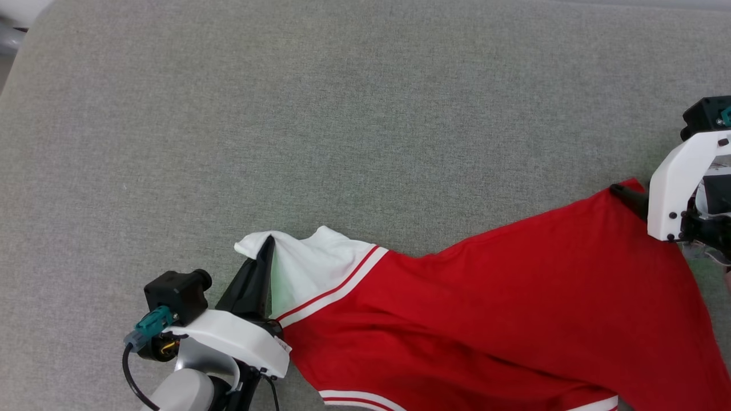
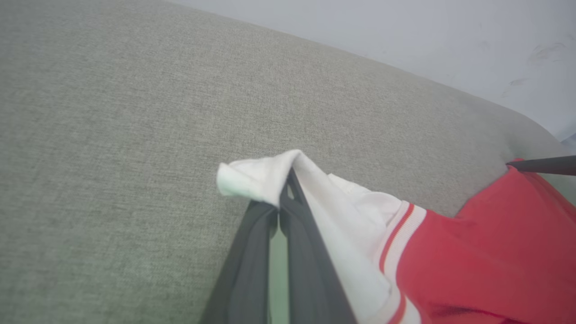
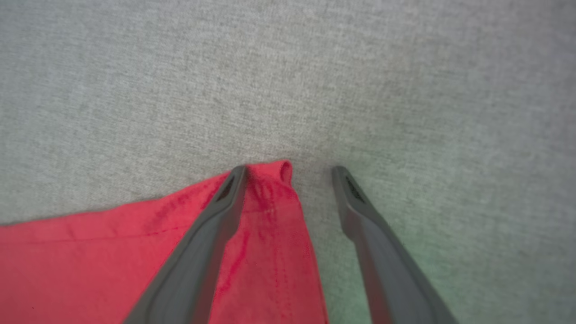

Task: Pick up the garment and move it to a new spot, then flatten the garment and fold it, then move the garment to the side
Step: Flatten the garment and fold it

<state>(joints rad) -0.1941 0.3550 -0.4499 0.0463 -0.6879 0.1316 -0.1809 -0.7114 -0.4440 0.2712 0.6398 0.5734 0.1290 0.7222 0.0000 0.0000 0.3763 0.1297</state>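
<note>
The red shirt's (image 1: pixel 548 294) hem corner (image 1: pixel 633 185) lies nearly flat on the surface between my open right fingers, so my right gripper will pinch it there next.
The garment (image 1: pixel 514 308) is a red shirt with white sleeves and striped trim, spread across the lower right of the grey surface. My left gripper (image 1: pixel 269 242) is shut on the tip of its white sleeve (image 2: pixel 265 177), which drapes over the closed fingers. At the right edge, my right gripper (image 3: pixel 288 170) stands open over the red hem corner (image 3: pixel 270 180). One finger (image 3: pixel 216 216) lies over the red fabric, the other (image 3: pixel 360 211) over bare surface beside it. The hem corner lies between the fingertips, ungripped.
A grey fabric surface (image 1: pixel 342 114) stretches wide above and left of the shirt. Its rounded far edge meets a pale wall (image 2: pixel 405 36) in the left wrist view. The right arm's white bracket (image 1: pixel 679 182) stands at the right edge.
</note>
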